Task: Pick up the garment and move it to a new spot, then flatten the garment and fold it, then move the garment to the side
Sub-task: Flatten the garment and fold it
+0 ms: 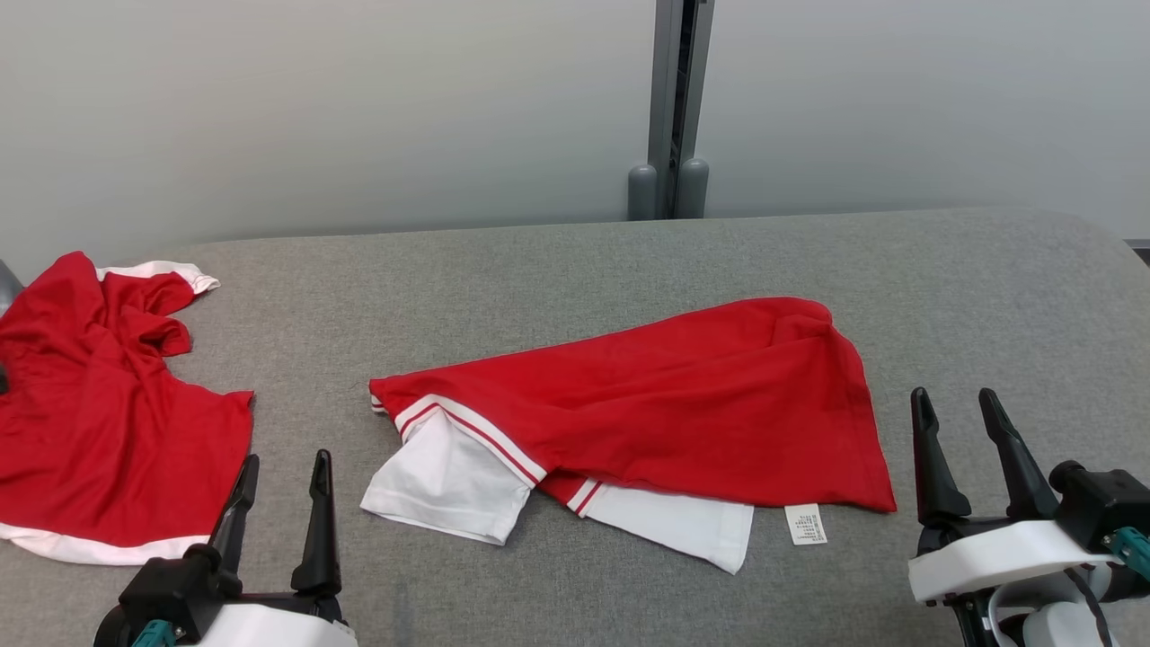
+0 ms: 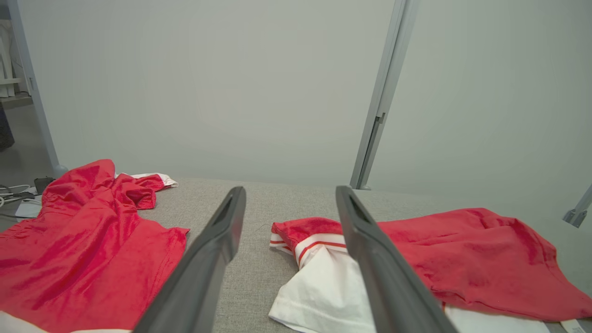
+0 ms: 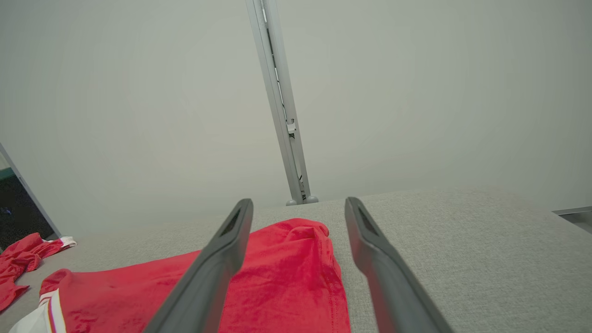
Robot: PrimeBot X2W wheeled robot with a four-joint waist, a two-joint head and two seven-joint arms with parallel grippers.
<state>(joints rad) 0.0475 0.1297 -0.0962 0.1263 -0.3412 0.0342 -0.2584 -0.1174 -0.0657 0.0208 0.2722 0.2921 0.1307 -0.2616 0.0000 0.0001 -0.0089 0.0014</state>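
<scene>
My right gripper is to pick up the garment point(image 1: 668, 404) next by the corner of its red hem point(image 1: 886, 502), because the garment lies slack and doubled over on the tabletop.
A red garment point(image 1: 683, 404) with white, red-striped sleeves lies loosely doubled over in the middle of the grey cloth-covered table point(image 1: 575, 261). Its white sleeves and a care label point(image 1: 806, 524) stick out along the near edge. My left gripper point(image 1: 286, 460) stands open near the front left, short of the garment's white sleeve point(image 2: 319, 286). My right gripper point(image 1: 953, 397) stands open just right of the garment's right hem point(image 3: 296, 277). Neither touches the cloth, and nothing is between the fingers of either.
A second red garment point(image 1: 99, 413) with white trim lies crumpled at the table's left end, close to my left gripper. A grey partition wall with a metal post point(image 1: 674, 108) runs behind the table. Bare grey cloth stretches behind and to the right of the middle garment.
</scene>
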